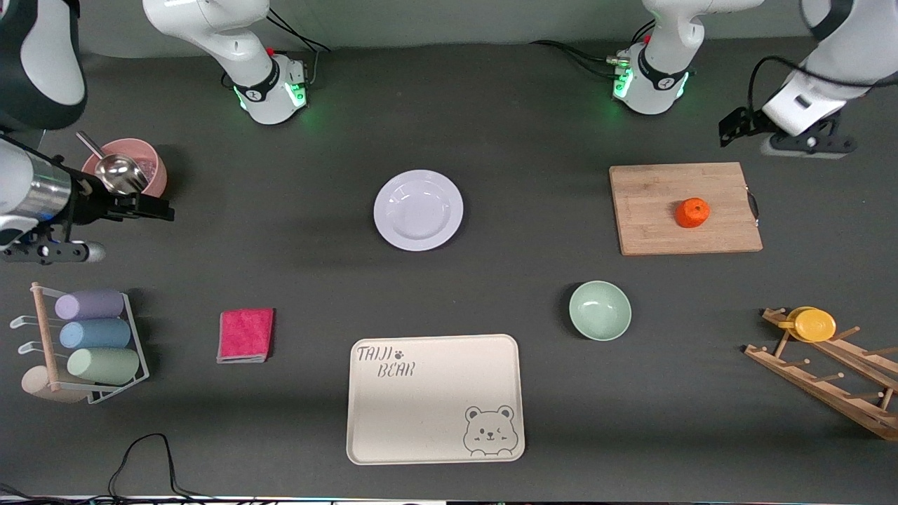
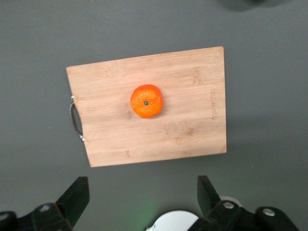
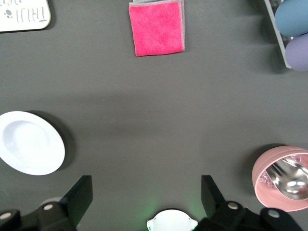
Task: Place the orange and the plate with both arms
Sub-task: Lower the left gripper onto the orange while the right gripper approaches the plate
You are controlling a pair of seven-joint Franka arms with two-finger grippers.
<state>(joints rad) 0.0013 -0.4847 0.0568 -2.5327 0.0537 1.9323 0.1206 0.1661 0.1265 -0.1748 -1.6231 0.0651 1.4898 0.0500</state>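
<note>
Next, my left gripper grabs the orange by its round sides to place the orange (image 1: 692, 212) on the white plate (image 1: 418, 210).
The orange (image 1: 692, 212) (image 2: 147, 101) lies near the middle of a wooden cutting board (image 1: 652, 189) (image 2: 192, 120), toward the left arm's end of the table. The white plate (image 1: 418, 210) (image 3: 30, 142) sits bare on the dark table between the two arm bases. My left gripper (image 1: 733, 128) (image 2: 142, 186) hangs open and empty high over the table beside the board, apart from the orange. My right gripper (image 1: 151, 207) (image 3: 146, 186) is also open and empty, up over the table next to a pink bowl and well away from the plate.
A pale green bowl (image 1: 600, 311) and a cream bear-printed tray (image 1: 435, 414) lie nearer the front camera. A pink cloth (image 1: 245, 334) (image 3: 157, 27), a pink bowl (image 1: 156, 168) (image 3: 274, 192) holding a metal scoop, a wire rack of pastel cups (image 1: 91, 337), and a wooden rack with a yellow cup (image 1: 814, 325) ring the table.
</note>
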